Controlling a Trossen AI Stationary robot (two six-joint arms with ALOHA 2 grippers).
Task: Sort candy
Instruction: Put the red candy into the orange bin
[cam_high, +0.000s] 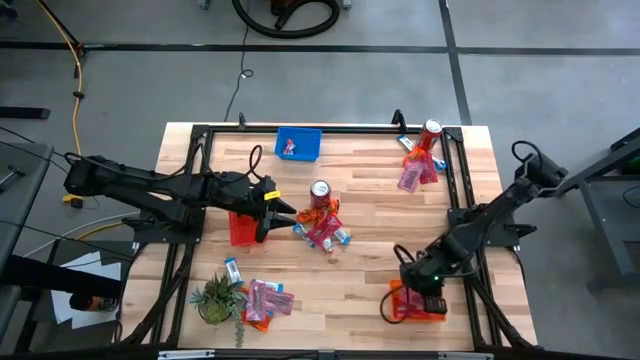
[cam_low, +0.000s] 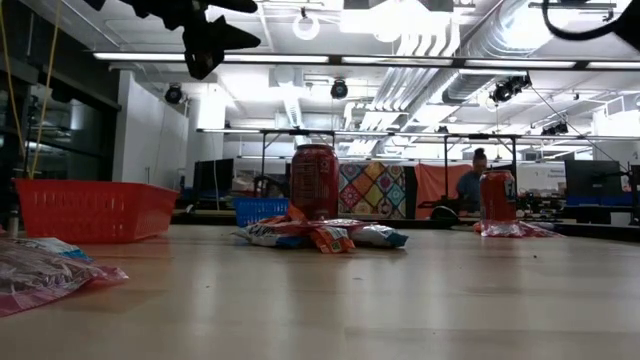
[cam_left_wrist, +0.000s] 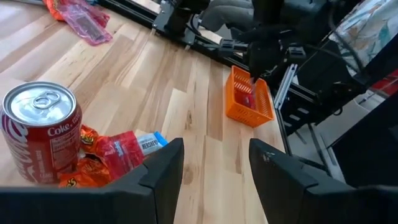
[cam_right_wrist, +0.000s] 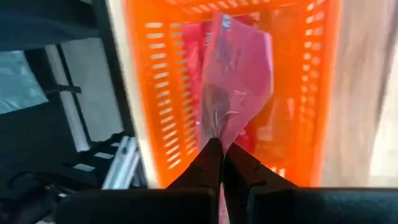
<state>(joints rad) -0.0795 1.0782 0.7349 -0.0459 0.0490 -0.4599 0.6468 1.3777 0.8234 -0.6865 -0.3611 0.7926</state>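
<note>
My right gripper should open now, because the pink packet (cam_right_wrist: 236, 74) is over the red packet inside the orange basket's rim (cam_right_wrist: 311, 74). The pink packet would settle there.
My right gripper (cam_right_wrist: 219, 163) is shut on a pink candy packet (cam_right_wrist: 235, 68) over the orange basket (cam_high: 418, 304) near the table's front right. My left gripper (cam_high: 284, 212) stands open with nothing between its fingers, above the table between the red basket (cam_high: 238, 230) and the middle candy pile (cam_high: 326, 230). That pile of orange, pink-red and blue-and-white packets lies flat on the wood beside a red drink can (cam_left_wrist: 41, 130). In the left wrist view the orange basket (cam_left_wrist: 250, 102) shows farther off. My right gripper pinches one end of the pink packet (cam_right_wrist: 217, 135) between its two shut fingers. The fingers slant steeply down from above. The packet reaches away from the fingertips into the orange basket (cam_right_wrist: 168, 93); whether its far end rests on the basket's floor I cannot tell.
A blue basket (cam_high: 298, 146) stands at the far edge. A second can (cam_high: 431, 130) with candy (cam_high: 418, 172) is at the far right. A small green plant (cam_high: 214, 300) and more candy (cam_high: 264, 300) lie near the front left. Black frame rails (cam_high: 458, 180) run along the table's sides.
</note>
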